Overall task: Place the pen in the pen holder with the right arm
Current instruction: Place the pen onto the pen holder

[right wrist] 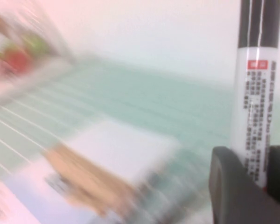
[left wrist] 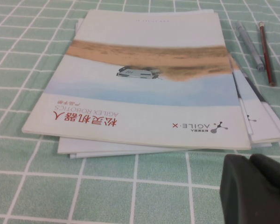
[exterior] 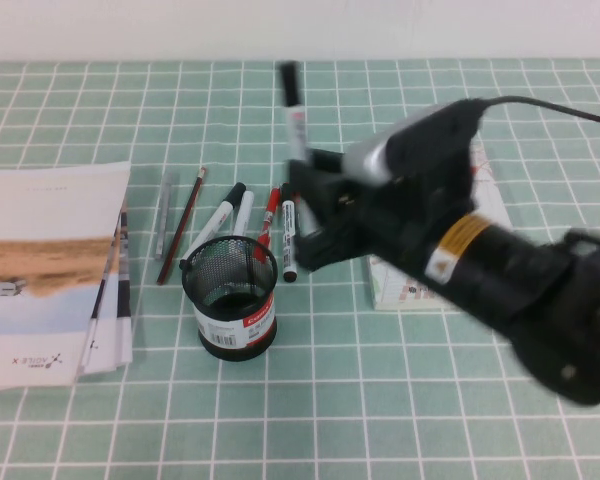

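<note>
The pen hangs above and beside the black mesh holder, so my right gripper keeps hold of the pen for now, until it is in the holder. I should move my right gripper about 10 cm across, toward the holder, and lower it about 9 cm first, then let go of the pen.
My right gripper (exterior: 302, 190) is shut on the pen (exterior: 294, 115), a white-barrelled marker with a black cap, and holds it upright in the air, cap end up. It hovers behind and to the right of the pen holder (exterior: 230, 295), a black mesh cup with a white-and-red band at its base. The right wrist view shows the printed barrel (right wrist: 254, 107) standing between the two fingers (right wrist: 228, 186). My left gripper (left wrist: 254, 186) is out of the high view. It hangs low over the mat beside the brochures, its fingers closed together and empty.
A stack of brochures (exterior: 50, 260) lies at the left and fills the left wrist view (left wrist: 149, 79). Several markers (exterior: 225, 215), red-capped pens (exterior: 270, 215), a pencil (exterior: 180, 235) and a grey pen (exterior: 162, 215) lie behind the holder. A book (exterior: 400, 285) lies under the right arm.
</note>
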